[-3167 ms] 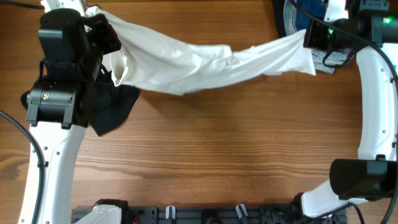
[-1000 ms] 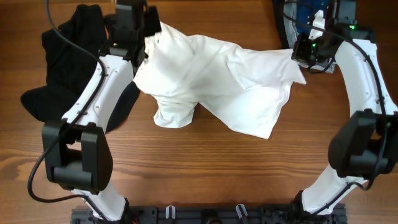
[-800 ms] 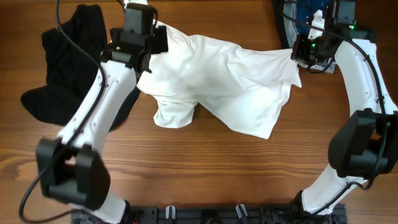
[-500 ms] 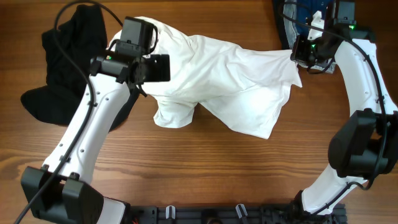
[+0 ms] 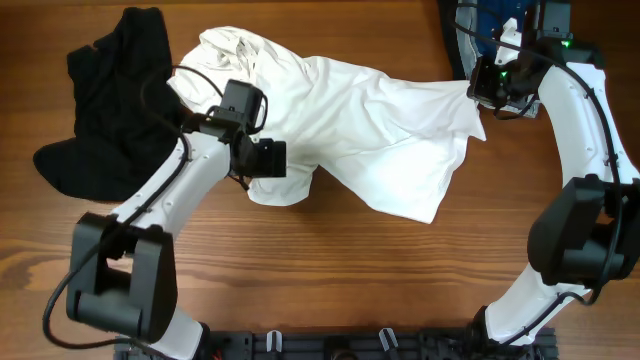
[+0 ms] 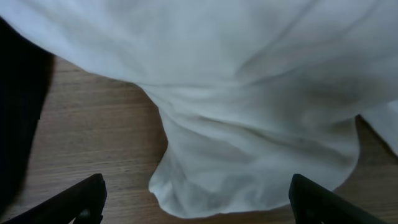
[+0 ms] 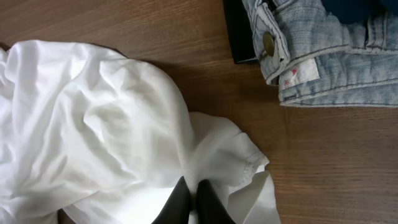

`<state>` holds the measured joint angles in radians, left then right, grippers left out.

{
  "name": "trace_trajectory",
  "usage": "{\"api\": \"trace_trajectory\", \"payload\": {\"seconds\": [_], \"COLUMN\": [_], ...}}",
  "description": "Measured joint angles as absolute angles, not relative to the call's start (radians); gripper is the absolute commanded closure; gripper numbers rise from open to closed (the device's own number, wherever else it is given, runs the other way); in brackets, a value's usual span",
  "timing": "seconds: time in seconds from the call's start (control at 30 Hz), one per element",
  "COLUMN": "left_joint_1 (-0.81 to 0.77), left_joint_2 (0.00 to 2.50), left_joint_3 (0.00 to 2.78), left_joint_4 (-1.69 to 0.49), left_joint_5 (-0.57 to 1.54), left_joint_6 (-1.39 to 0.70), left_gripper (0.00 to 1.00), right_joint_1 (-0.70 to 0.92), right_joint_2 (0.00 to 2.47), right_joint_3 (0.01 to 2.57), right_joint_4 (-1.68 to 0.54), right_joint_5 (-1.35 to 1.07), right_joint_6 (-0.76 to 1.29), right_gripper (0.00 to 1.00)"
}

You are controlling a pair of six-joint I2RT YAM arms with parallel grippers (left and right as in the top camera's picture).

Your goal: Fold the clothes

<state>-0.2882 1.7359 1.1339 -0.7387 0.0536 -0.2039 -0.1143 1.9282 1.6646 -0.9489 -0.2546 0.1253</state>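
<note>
I should next grab the near part of the white shirt with my left gripper, across from the shirt's corner that my right gripper holds. Then the shirt can be spread for folding.
A crumpled white shirt (image 5: 370, 120) lies across the far half of the table. My left gripper (image 5: 268, 160) hovers open over its near-left lobe (image 6: 249, 155). In the left wrist view the fingertips (image 6: 84, 198) stand wide apart, with nothing between them but cloth and wood below. At the shirt's far-right corner, my right gripper (image 5: 482, 88) is shut on a pinched fold of white cloth (image 7: 211, 149). The right wrist view shows both black fingers (image 7: 185, 202) pressed together on that hem.
A black garment (image 5: 105, 110) lies bunched at the far left and shows as a dark edge (image 6: 15, 124) in the left wrist view. Blue jeans (image 5: 490, 25) sit at the far right corner, close to the right gripper, with a button and label visible (image 7: 323, 56). Bare wood spans the front.
My left arm has swung from the shirt's far-left corner toward the front, to the near-left lobe, jaws now open. The shirt and the right arm have come down.
</note>
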Motion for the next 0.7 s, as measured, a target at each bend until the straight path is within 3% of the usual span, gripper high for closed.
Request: {"api": "trace_trajectory", "payload": {"seconds": [0.33,0.4,0.5,0.53,0.57,0.7], "left_joint_1": [-0.296,-0.300,-0.299,-0.298,-0.298,-0.299], "left_joint_2": [1.867,1.874,1.882,1.886,1.889,1.894], "left_joint_3": [1.122,1.127,1.133,1.135,1.135,1.136], "left_joint_4": [-0.695,-0.688,-0.686,-0.682,-0.678,-0.677], "left_joint_5": [0.092,0.088,0.078,0.075,0.075,0.085], "left_joint_6": [-0.096,-0.077,-0.059,-0.054,-0.053,-0.046], "left_gripper": [0.15,0.29,0.80,0.91,0.96,0.96], "right_joint_1": [-0.114,-0.114,-0.114,-0.114,-0.114,-0.114], "right_joint_2": [1.928,1.928,1.928,1.928,1.928,1.928], "right_joint_3": [1.665,1.665,1.665,1.665,1.665,1.665], "right_joint_4": [-0.949,-0.949,-0.949,-0.949,-0.948,-0.947], "right_joint_5": [-0.255,-0.254,-0.255,-0.254,-0.255,-0.255], "right_joint_6": [0.125,0.125,0.125,0.125,0.125,0.126], "right_gripper": [0.96,0.96,0.96,0.96,0.96,0.96]}}
